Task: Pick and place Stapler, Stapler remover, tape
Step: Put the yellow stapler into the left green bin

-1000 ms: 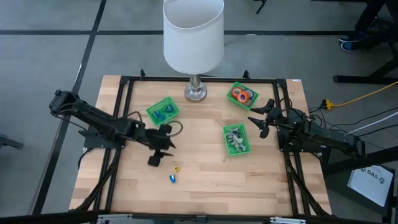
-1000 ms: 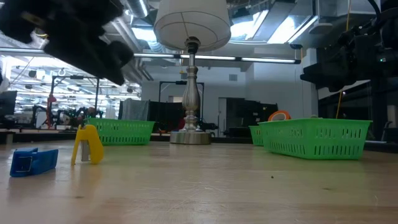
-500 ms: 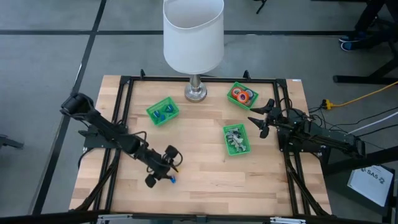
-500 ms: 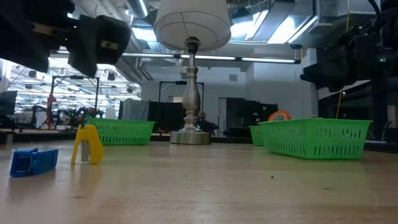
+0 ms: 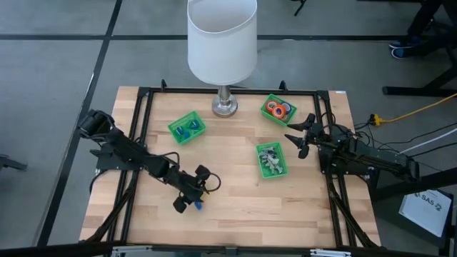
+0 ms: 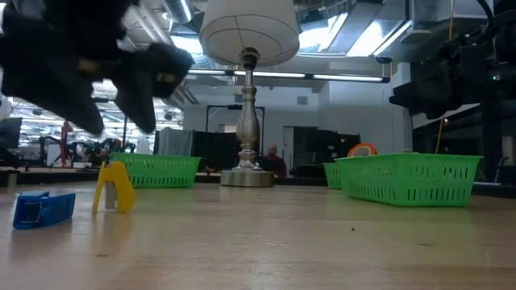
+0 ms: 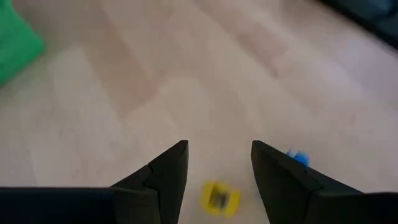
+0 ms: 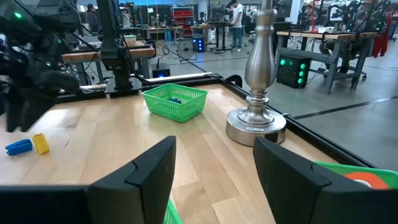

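Note:
The yellow stapler should go with the blue pieces in the green bin, so my left gripper will grab it by the sides of its body next.
A small yellow stapler and a blue one lie on the bare wood near the table's front left. In the low view the yellow stapler stands beside the blue stapler. My left gripper hangs open just above them, slanting down. In its wrist view the yellow stapler shows between its fingers, untouched. Silvery stapler removers fill the middle green bin. Tape rolls sit in the far right bin. My right gripper waits open at the right, level.
A third green bin with blue pieces stands at the far left. A lamp with a white shade has its metal base at the far middle. Black frame rails run along the table's sides.
My left gripper has moved toward the table's near edge and a little to the right, sinking and rolling as it went. It now hangs over the yellow and blue staplers. Its fingers have stayed apart. Nothing on the table has moved.

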Tool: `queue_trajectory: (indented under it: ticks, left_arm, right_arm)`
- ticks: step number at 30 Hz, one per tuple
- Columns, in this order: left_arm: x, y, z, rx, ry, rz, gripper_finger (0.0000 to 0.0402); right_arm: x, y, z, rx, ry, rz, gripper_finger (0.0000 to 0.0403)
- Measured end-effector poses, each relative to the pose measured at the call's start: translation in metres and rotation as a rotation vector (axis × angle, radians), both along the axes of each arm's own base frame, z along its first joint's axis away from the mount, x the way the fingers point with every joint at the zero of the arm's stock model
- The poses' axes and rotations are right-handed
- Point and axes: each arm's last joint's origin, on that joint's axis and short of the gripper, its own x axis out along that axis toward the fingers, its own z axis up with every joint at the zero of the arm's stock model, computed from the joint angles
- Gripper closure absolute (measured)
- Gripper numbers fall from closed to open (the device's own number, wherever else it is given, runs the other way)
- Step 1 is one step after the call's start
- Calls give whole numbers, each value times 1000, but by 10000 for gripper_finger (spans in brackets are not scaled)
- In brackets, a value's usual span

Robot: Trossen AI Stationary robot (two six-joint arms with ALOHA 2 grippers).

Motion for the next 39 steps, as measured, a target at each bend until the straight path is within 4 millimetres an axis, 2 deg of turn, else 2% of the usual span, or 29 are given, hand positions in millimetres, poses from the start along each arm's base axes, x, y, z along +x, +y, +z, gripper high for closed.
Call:
queue_trajectory:
  ticks: [6, 14, 21, 30, 39]
  left_arm:
    - [3, 9, -11, 12, 67, 15, 228]
    - [-5, 11, -21, 16, 107, 2, 228]
    - [-5, 11, -22, 28, 98, -5, 228]
    - [3, 8, -44, 55, 116, -38, 229]
    - [7, 6, -49, 30, 108, -17, 237]
  right_arm:
    - [0, 0, 0, 0, 0, 0, 183]
    - [0, 0, 0, 0, 0, 0, 183]
    - [0, 0, 0, 0, 0, 0, 183]
    - [0, 0, 0, 0, 0, 1, 183]
    - [0, 0, 0, 0, 0, 0, 183]
